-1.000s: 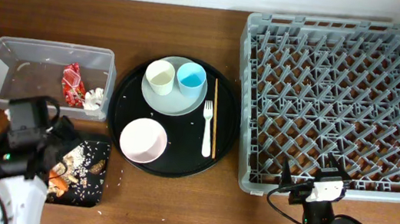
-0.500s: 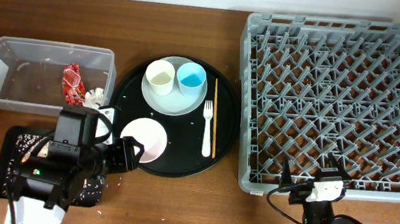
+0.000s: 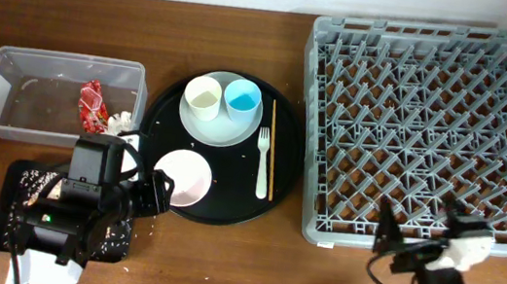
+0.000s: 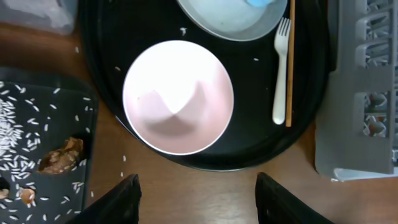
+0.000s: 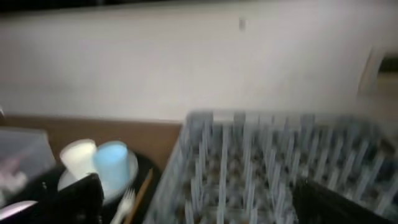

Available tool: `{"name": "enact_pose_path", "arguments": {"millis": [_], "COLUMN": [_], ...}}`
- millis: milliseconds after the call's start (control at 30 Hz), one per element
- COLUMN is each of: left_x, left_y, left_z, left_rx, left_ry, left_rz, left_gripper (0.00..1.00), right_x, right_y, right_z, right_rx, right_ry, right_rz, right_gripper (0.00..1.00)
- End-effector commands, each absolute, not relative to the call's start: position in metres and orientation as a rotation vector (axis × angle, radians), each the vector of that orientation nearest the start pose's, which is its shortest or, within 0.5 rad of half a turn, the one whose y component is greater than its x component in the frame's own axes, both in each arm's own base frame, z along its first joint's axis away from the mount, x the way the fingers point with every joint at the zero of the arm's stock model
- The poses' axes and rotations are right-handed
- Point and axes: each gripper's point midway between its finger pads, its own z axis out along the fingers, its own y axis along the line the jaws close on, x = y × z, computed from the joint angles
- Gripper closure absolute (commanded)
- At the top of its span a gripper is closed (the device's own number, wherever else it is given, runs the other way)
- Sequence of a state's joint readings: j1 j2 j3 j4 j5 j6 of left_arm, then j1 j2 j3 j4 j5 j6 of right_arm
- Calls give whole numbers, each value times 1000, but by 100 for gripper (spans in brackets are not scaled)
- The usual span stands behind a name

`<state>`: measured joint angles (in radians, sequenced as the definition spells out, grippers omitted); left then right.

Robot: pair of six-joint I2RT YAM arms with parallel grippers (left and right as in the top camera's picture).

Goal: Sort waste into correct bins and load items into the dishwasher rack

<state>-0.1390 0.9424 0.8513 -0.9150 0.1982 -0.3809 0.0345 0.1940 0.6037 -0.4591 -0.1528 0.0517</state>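
Note:
I should grab the white-pinkish bowl by its rim on the fork side with my right gripper. The opposite edge then stays free to load into the rack.
The white-pinkish bowl sits on the big round black tray, next to the pale plate that holds the cream cup and the light blue cup. The white fork and a single chopstick lie on the tray's right side. My left gripper is open and empty at the bowl's near-left edge. In the left wrist view the bowl lies just ahead of its open jaws. My right gripper is open and empty at the grey rack's front edge. The right wrist view is blurred, with its jaws apart.
The clear tub holds the red wrapper and tissue. The shallow black tray, partly under my left arm, holds rice grains and a brown lump. The round black tray lies between the tub and the rack.
My left arm swung right from over the shallow black tray to the bowl's near edge, then held still. My right arm shifted to the right along the rack's front edge.

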Motion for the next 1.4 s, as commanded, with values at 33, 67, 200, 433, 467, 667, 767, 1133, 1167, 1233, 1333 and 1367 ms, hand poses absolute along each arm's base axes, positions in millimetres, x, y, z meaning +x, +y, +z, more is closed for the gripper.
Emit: {"name": "enact_pose_path", "arguments": {"millis": [33,67,200,433,467,667,767,1133,1167,1233,1333,1367], "left_x": [243,244,265,294,294,288,288,308,302,293,291,292], "left_y": [-64,-63,-48,-39,-38,-44,-46,-53,-52,-60,-76,-79], "left_z": [166,163,128,79,71,32,32,137,161,194,224,227], "left_rx": [-189,-194,-244,-276,-279,-284,-282,-233,-226,-192,-142,-135], "left_ry": [2572,2582,2679,2763,2788,2924,2924,2583,2520,2441,2375,2374], "left_rz": [-397,-385,-222,-92,-79,-92,-107,-242,-257,-342,-470,-482], "left_gripper": [49,49,48,48,48,64,73,100,100,100,100,100], "right_x": [185,181,186,243,246,253,253,253,254,250,251,252], "right_y": [35,40,59,61,62,71,71,71,71,70,82,94], "right_z": [372,382,343,255,244,223,223,227,244,274,279,271], "right_rx": [-98,-124,-181,-122,-116,-120,-119,-111,-68,-16,-57,-104], "right_ry": [1735,1720,1896,2333,2383,2479,2479,2478,2453,2440,2475,2512], "right_rz": [212,241,359,410,423,496,496,498,512,521,549,568], "right_gripper": [1,1,1,1,1,1,1,6,7,12,21,24]}}
